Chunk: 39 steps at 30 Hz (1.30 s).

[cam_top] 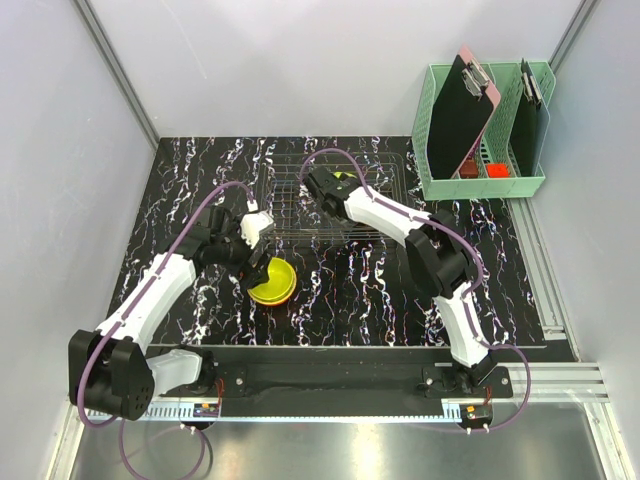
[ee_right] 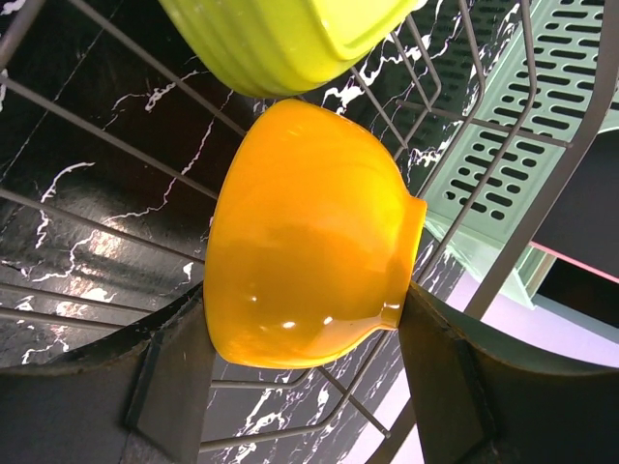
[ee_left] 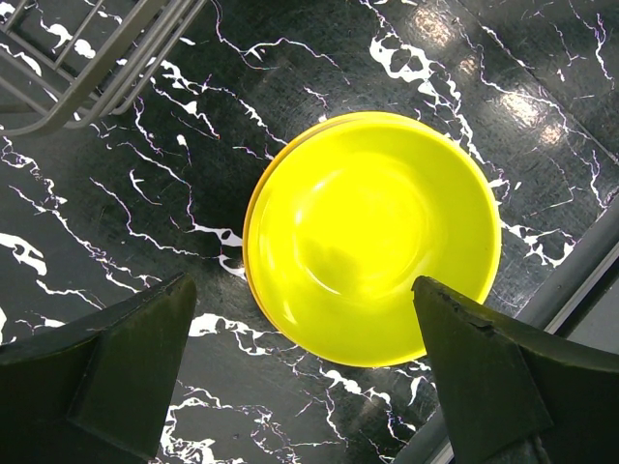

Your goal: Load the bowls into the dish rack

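The robot's fingers are above the near rim (ee_left: 293,336) of the yellow bowl and would miss if they closed now. The left gripper should go down first, then close on the yellow bowl's rim.
A yellow bowl (cam_top: 272,282) (ee_left: 372,237) sits mouth up on the black marbled table, apparently nested in another bowl whose rim shows at its left edge. My left gripper (cam_top: 250,262) (ee_left: 303,281) hangs over its near rim, open, one finger on each side and touching nothing. My right gripper (cam_top: 325,190) (ee_right: 300,319) is shut on an orange bowl (ee_right: 309,232), which lies on its side against the wires of the dish rack (cam_top: 295,195) (ee_right: 116,140) (ee_left: 87,58). A lime green bowl (ee_right: 280,39) rests in the rack just beyond the orange one.
A mint-green plastic basket (cam_top: 480,150) (ee_right: 542,106) with clipboards stands at the back right, close to the rack's right end. A metal rail (ee_left: 571,290) runs along the table's near edge beside the yellow bowl.
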### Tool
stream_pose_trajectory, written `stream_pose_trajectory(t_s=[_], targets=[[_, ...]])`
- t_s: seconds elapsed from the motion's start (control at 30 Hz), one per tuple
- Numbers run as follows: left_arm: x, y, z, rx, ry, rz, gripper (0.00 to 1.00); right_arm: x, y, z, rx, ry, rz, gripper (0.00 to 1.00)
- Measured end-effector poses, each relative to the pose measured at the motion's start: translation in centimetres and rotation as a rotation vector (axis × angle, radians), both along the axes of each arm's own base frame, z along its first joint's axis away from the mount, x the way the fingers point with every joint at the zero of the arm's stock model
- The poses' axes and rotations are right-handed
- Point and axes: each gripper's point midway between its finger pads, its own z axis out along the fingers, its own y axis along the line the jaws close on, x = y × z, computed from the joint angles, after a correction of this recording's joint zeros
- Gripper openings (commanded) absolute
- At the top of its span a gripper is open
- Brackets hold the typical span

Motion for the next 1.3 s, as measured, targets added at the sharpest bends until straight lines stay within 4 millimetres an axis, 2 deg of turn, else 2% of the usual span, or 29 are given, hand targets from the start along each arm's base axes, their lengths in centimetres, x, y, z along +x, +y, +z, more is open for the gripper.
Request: stream_pose_trajectory(t_s=[0.13,0.27,0.37,0.43,0.57,0.67,0.73,0.9,0.93,1.0,1.03,1.17,1.3], targets=[[0.0,0.0,-0.1,-0.001,0.003,-0.005,0.96,-0.3,0.1,-0.2,-0.024,0.0,0.016,0.0],[0.1,-0.1,-1.0,0.004,0.034,-0.007,0.89,-0.4,0.2,-0.2,-0.04,0.003,0.025,0.0],[0.2,-0.1,-1.7,0.009,0.06,-0.008,0.74,-0.4,0.2,-0.2,-0.042,0.004,0.028,0.0],[0.3,-0.2,-2.1,0.009,0.073,-0.008,0.6,-0.4,0.2,-0.2,-0.043,0.004,0.029,0.0],[0.4,-0.2,-2.5,0.012,0.08,-0.013,0.43,-0.4,0.2,-0.2,-0.044,0.005,0.029,0.04],[0.5,-0.2,-2.5,0.009,0.079,-0.01,0.38,-0.5,0.1,-0.3,-0.052,0.009,0.034,0.13],[0.5,-0.2,-2.5,0.009,0.079,-0.01,0.36,-0.6,0.2,-0.4,-0.056,0.011,0.039,0.22],[0.6,-0.2,-2.4,0.009,0.075,-0.01,0.31,-0.8,0.4,-0.4,-0.065,0.014,0.053,0.34],[0.6,-0.2,-2.4,0.008,0.076,-0.009,0.29,-0.8,0.5,-0.4,-0.066,0.015,0.055,0.42],[0.6,-0.2,-2.4,0.009,0.075,-0.01,0.25,-0.8,0.5,-0.4,-0.066,0.015,0.057,0.49],[0.6,-0.2,-2.4,0.009,0.074,-0.01,0.24,-0.8,0.5,-0.4,-0.067,0.016,0.058,0.58],[0.6,-0.2,-2.4,0.009,0.075,-0.009,0.18,-0.9,0.6,-0.4,-0.07,0.018,0.064,0.75],[0.6,-0.2,-2.4,0.008,0.076,-0.008,0.11,-1.1,0.9,-0.5,-0.071,0.027,0.078,0.86]])
